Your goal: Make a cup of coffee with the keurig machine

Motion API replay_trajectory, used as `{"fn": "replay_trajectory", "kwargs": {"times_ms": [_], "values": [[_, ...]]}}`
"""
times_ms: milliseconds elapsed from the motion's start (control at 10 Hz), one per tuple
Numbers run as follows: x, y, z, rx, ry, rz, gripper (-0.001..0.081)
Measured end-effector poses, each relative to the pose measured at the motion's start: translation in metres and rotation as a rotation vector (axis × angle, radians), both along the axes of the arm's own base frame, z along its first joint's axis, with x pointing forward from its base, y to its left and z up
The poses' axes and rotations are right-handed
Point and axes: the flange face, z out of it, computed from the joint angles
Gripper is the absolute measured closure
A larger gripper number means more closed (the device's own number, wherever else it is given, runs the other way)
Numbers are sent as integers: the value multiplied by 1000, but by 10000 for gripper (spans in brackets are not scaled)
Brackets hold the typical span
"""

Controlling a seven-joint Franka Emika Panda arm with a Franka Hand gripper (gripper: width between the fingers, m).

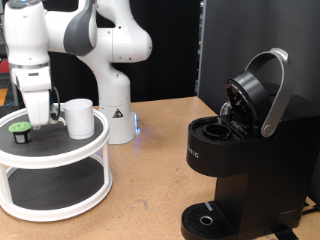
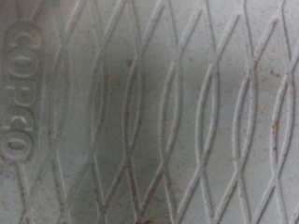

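Observation:
I need to open my gripper again farther from the white cup (image 1: pixel 79 117) and then close it on the pod, because it is shut beside the green-topped pod (image 1: pixel 20 132).
The keurig machine (image 1: pixel 238 170) stands at the exterior view's right, matte black, with its silver-rimmed lid (image 1: pixel 263 90) hinged up and the pod chamber exposed. Its round drip base (image 1: pixel 207 220) has nothing on it. The small white cup (image 1: pixel 79 117) sits on the top tier of a white two-tier stand (image 1: pixel 60 160) at the exterior view's left. My gripper (image 1: pixel 42 121) is lowered onto that tier, between the cup and a small dark pod with a green top (image 1: pixel 19 133). The wrist view shows only the grey patterned mat (image 2: pixel 159 121) up close, with no fingers and no object.
The white arm base (image 1: pixel 112 110) stands behind the stand. A lower tier (image 1: pixel 50 190) with the same grey mat sits under the top one. Brown tabletop (image 1: pixel 150 175) lies between the stand and the machine.

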Motion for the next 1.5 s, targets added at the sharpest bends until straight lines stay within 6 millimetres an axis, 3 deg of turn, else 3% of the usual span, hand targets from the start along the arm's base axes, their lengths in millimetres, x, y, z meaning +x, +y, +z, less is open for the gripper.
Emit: {"fn": "replay_trajectory", "kwargs": {"times_ms": [300,700,900,1000,1100,1200,1300,1400,1500], "values": [[1,1,1,-2,-1,-6,802],[3,3,2,-5,-4,-8,804],[3,3,4,-5,-10,-11,566],[3,3,6,-1,-16,-15,566],[2,4,8,4,-19,-20,364],[1,4,10,10,-14,-22,227],[-1,4,14,16,-6,-23,227],[-3,3,19,22,2,-22,62],[-4,0,24,26,7,-18,62]]}}
